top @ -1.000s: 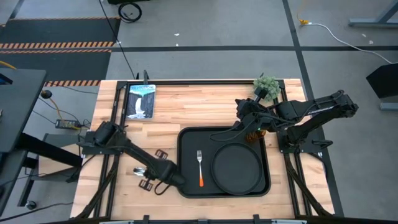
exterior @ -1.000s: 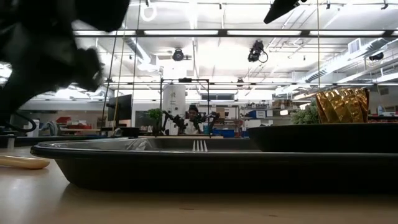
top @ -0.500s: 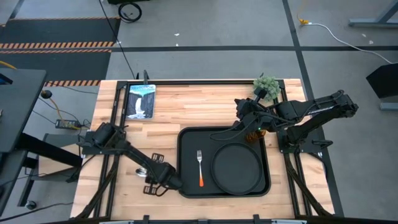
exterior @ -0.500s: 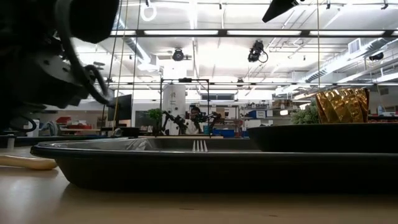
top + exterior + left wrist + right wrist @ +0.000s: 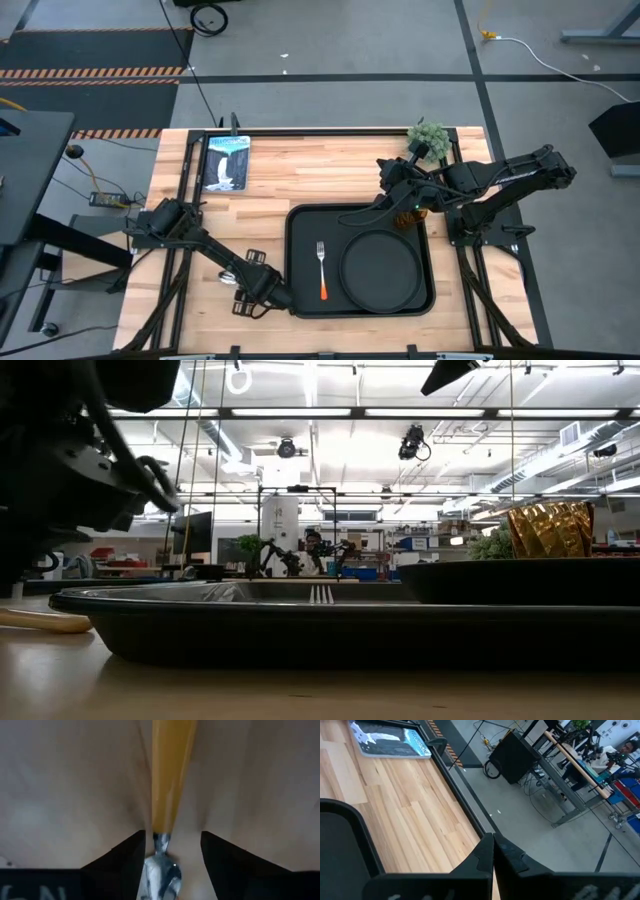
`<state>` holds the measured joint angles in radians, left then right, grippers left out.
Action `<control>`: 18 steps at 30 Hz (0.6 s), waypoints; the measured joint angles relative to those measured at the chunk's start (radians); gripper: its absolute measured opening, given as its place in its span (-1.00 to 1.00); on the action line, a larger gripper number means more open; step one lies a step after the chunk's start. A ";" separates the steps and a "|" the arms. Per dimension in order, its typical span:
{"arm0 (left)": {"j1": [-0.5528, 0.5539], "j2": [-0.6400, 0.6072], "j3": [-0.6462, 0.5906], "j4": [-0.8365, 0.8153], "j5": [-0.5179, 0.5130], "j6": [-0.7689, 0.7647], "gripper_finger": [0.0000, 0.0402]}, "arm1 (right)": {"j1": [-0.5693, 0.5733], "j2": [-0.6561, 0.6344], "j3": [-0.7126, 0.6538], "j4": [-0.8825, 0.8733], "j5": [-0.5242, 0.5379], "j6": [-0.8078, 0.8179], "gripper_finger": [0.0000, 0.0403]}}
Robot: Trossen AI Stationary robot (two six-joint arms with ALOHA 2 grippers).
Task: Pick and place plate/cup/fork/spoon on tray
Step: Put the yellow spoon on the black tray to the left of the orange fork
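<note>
I will grab the spoon (image 5: pixel 167 795) with my left gripper next, where its yellow handle meets the metal neck (image 5: pixel 161 834). Then I will set the spoon on the tray beside the fork.
The spoon (image 5: pixel 167 795) lies flat on the wood left of the tray (image 5: pixel 300 300); its orange handle (image 5: pixel 35 621) also shows in the low view. My left gripper (image 5: pixel 172 834) points down over it, open, one finger on each side of the spoon's neck, apart from it. The fork (image 5: pixel 322 266) and the plate (image 5: pixel 380 270) lie on the tray. The cup (image 5: pixel 417 212) stands at the tray's far right corner. My right gripper (image 5: pixel 493 840) hovers shut beside the cup, over the tray's far edge, with nothing between its fingers.
A small potted plant (image 5: pixel 428 140) stands at the table's far right corner. A picture book (image 5: pixel 225 162) lies at the far left. Bare wood lies between the book and the tray.
My left gripper has shifted a little toward the table's near edge above the spoon. The spoon's handle has slid a little right on the table, toward the tray.
</note>
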<state>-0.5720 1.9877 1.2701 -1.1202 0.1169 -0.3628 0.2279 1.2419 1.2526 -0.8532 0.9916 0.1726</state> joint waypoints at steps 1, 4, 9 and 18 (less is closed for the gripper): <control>-0.002 0.000 0.000 0.009 0.000 -0.001 0.00 | 0.000 0.000 0.000 0.000 0.000 0.000 -0.95; -0.005 0.000 0.000 0.041 -0.002 0.004 -0.03 | 0.000 0.000 0.000 0.000 0.000 0.000 -0.95; -0.005 0.000 0.000 0.064 -0.005 0.006 -0.18 | 0.000 0.000 0.000 0.000 0.000 0.000 -0.95; -0.003 0.000 0.000 0.070 -0.020 0.091 -0.68 | 0.000 0.000 0.000 -0.001 0.000 0.000 -0.95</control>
<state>-0.5752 1.9877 1.2702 -1.0503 0.0973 -0.2716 0.2279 1.2419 1.2526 -0.8538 0.9916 0.1726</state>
